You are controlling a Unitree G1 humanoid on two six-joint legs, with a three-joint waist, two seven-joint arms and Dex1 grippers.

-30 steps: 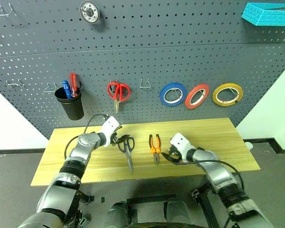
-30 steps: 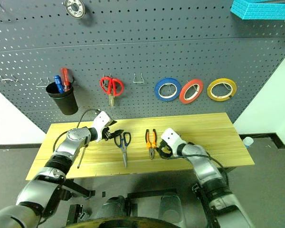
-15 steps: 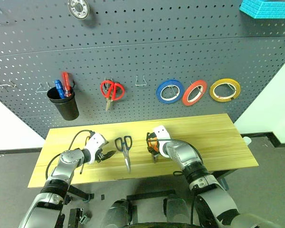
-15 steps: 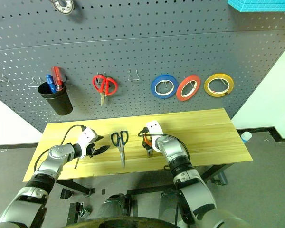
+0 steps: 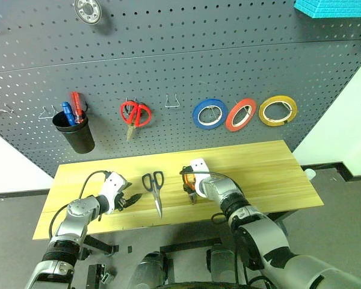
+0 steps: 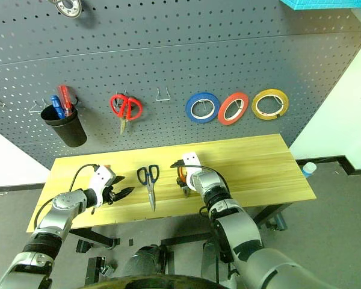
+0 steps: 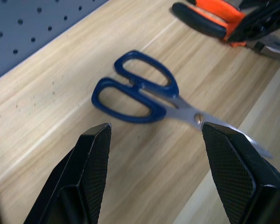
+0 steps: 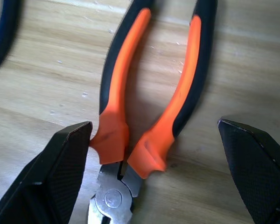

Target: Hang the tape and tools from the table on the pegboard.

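Observation:
My right gripper's fingers are beside the ends of the pliers' orange handles, so it is now time to close. Closing now would catch the pliers (image 8: 122, 84).
The yellow tape (image 5: 277, 111) hangs at the right of the pegboard (image 5: 186, 54). Dark-blue-handled scissors (image 5: 156, 191) lie on the table (image 5: 259, 168), blades toward me. My left gripper (image 5: 131, 199) is open just left of them and apart from them. In the left wrist view the scissors (image 7: 139, 88) lie ahead between its fingers (image 7: 95, 154). The orange-and-black pliers (image 8: 122, 84) lie flat to the right of the scissors. My right gripper (image 5: 189, 184) is open and low over them, one finger on each side of the handles near the pivot.
Also on the pegboard are a blue roll (image 5: 209, 114), a red roll (image 5: 240, 114), red scissors (image 5: 134, 113), an empty hook (image 5: 172, 102) and a black cup (image 5: 74, 131) with red and blue screwdrivers. The table's right half is bare.
The camera has tilted. My right gripper swung left from beside the pliers to over their handles. My left gripper drew back to the left, away from the scissors.

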